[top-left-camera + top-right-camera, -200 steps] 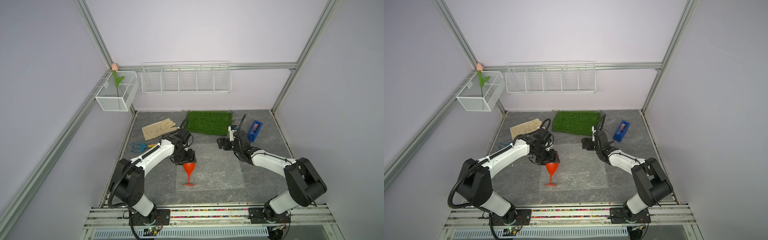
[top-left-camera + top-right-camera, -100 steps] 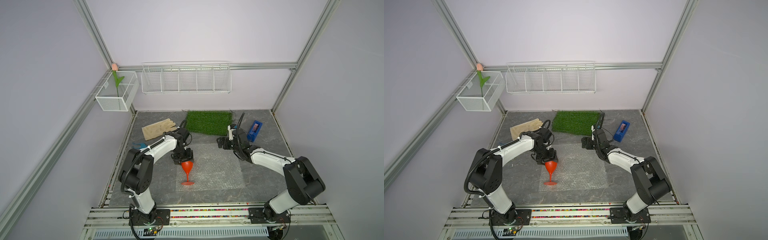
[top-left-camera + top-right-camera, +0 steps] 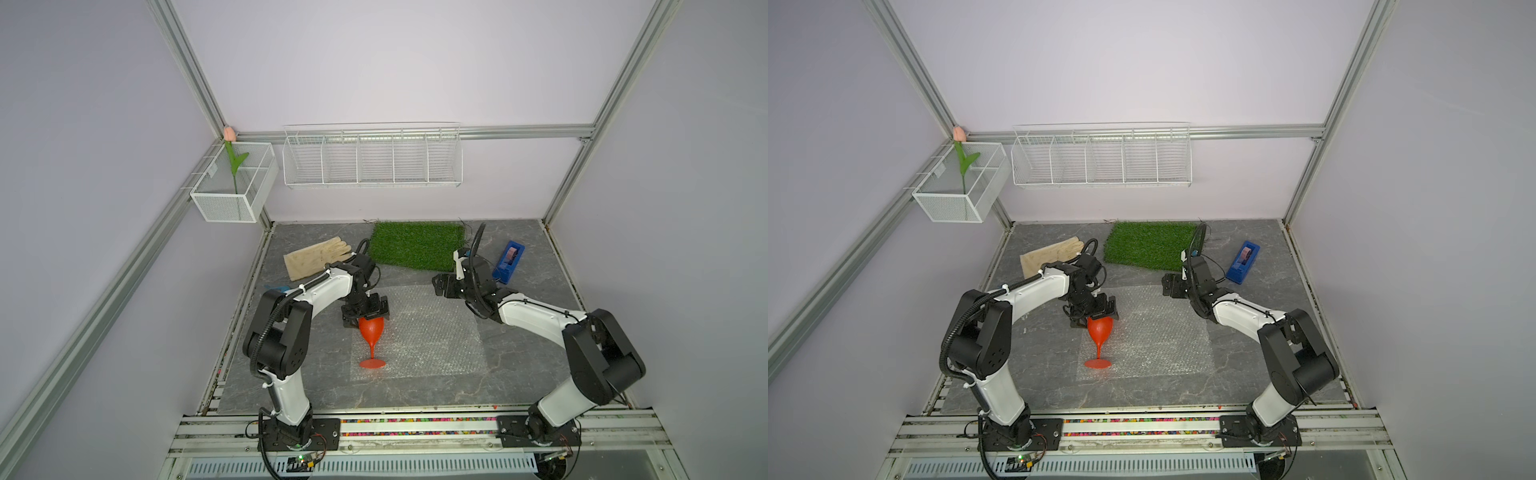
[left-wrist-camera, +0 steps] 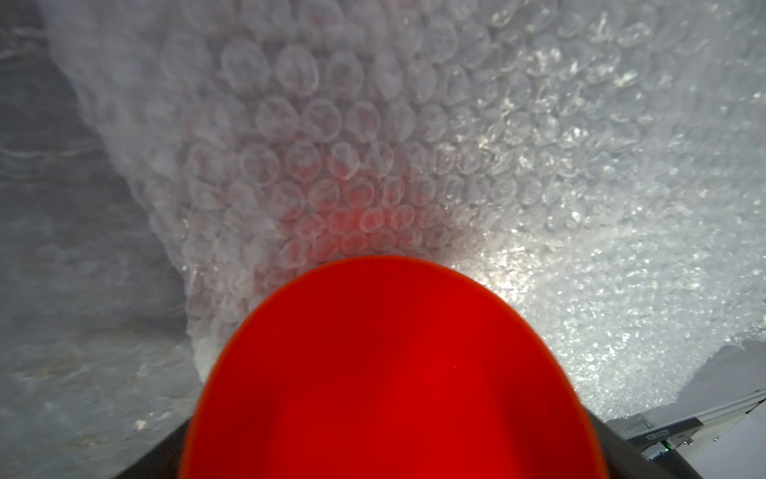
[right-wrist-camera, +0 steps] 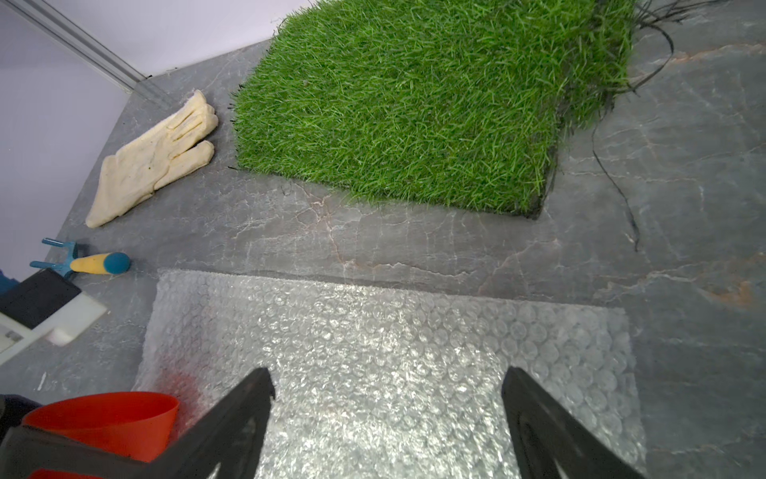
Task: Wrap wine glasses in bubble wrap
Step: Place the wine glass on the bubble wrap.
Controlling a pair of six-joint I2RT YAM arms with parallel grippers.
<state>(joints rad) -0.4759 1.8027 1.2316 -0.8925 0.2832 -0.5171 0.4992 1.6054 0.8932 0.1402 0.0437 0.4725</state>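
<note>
My left gripper will next grab the bubble wrap by its loose edge beside the wine glass, to fold that edge over the wine glass.
The red-orange wine glass stands upright on the near left part of the clear bubble wrap, which lies flat on the grey floor. My left gripper hangs over the cup's rim, open, one jaw on each side of the cup. The left wrist view is filled by the red cup between dark fingers, with bubble wrap behind. My right gripper is open and empty above the wrap's far right corner; the cup shows at its side.
A green turf mat lies at the back. A cream glove is back left and a blue tape dispenser back right. A blue-and-yellow hand tool lies by the left wall. White wire baskets hang on the walls.
My left gripper's jaws have spread wider around the cup's rim, and the left arm's elbow has drawn in. The wine glass stays upright; the right arm has barely moved.
</note>
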